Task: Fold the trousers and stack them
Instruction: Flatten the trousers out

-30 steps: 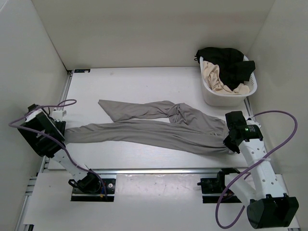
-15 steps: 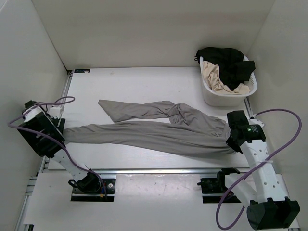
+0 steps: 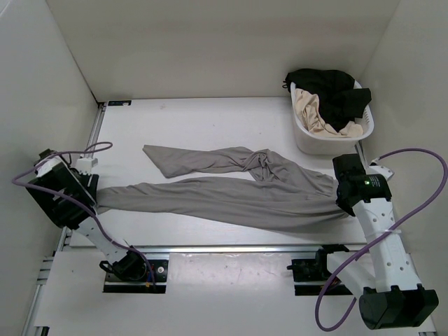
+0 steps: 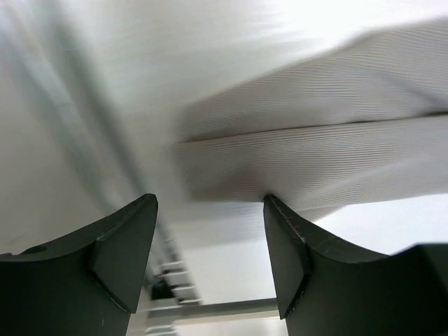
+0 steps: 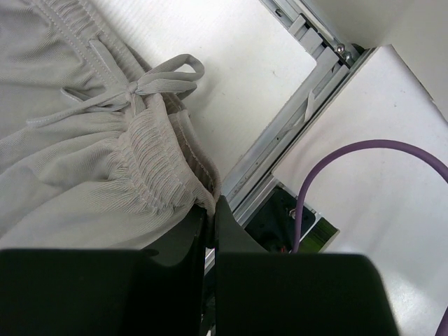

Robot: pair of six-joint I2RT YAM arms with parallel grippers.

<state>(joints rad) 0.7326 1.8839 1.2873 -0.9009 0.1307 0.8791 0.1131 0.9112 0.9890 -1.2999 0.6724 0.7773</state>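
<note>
The left gripper picks up the trousers' leg by its cuff, opposite the held waistband [image 5: 150, 175], next, to stretch and flatten the trousers for folding.
The grey trousers [image 3: 224, 199] lie stretched across the table, waist at the right and legs running left. One leg reaches my left gripper [image 3: 89, 190]; the other ends further back [image 3: 150, 154]. In the left wrist view my left gripper [image 4: 210, 210] stands open, and the leg's cuff [image 4: 315, 161] lies just beyond the fingertips [image 4: 283, 231], touching the right one. Nothing sits between the jaws. My right gripper [image 5: 210, 210] is shut on the elastic waistband [image 5: 150, 175], beside the knotted drawstring [image 5: 133, 91]. From above, the right gripper [image 3: 344, 201] is at the trousers' right end.
A white basket [image 3: 308, 138] at the back right holds a black garment [image 3: 329, 87] and a beige one [image 3: 311, 108]. An aluminium rail [image 3: 231, 248] runs along the table's near edge. White walls close in the left, back and right. Purple cables [image 3: 420, 161] loop from both arms.
My right gripper has moved right and a little back with the waistband, drawing the trousers straighter. The left arm has barely shifted, and the cuff lies at its tips.
</note>
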